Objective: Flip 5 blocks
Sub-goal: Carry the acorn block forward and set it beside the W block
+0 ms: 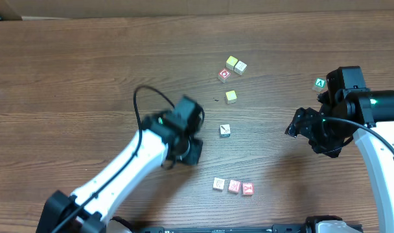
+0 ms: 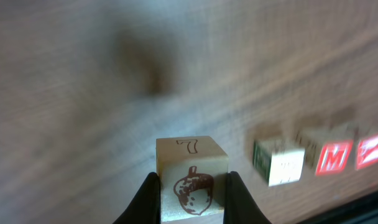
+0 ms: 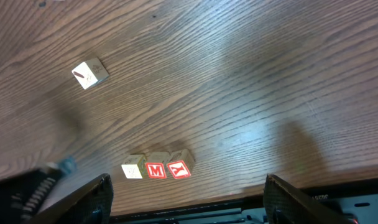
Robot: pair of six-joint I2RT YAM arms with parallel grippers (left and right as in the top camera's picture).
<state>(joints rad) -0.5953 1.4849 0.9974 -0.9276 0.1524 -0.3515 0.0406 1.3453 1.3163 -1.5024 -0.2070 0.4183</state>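
Note:
The acorn block hangs short of the row's pale block, so I will move it toward the pale block before my left gripper lets it go.
My left gripper is shut on a pale block with a brown acorn print and a "7" on top, held just above the table. From overhead the left gripper hides that block. Three blocks stand in a row near the front edge: a pale one, a red "M" one and a red one. The row also shows in the right wrist view, where the pale block is at its left end. A lone pale block lies mid-table. My right gripper hangs open to the right, holding nothing.
At the back stand a white cube, a yellow-green cube, a red-ring cube and a yellow cube. A green "A" cube sits by the right arm. The table's front edge runs just in front of the row.

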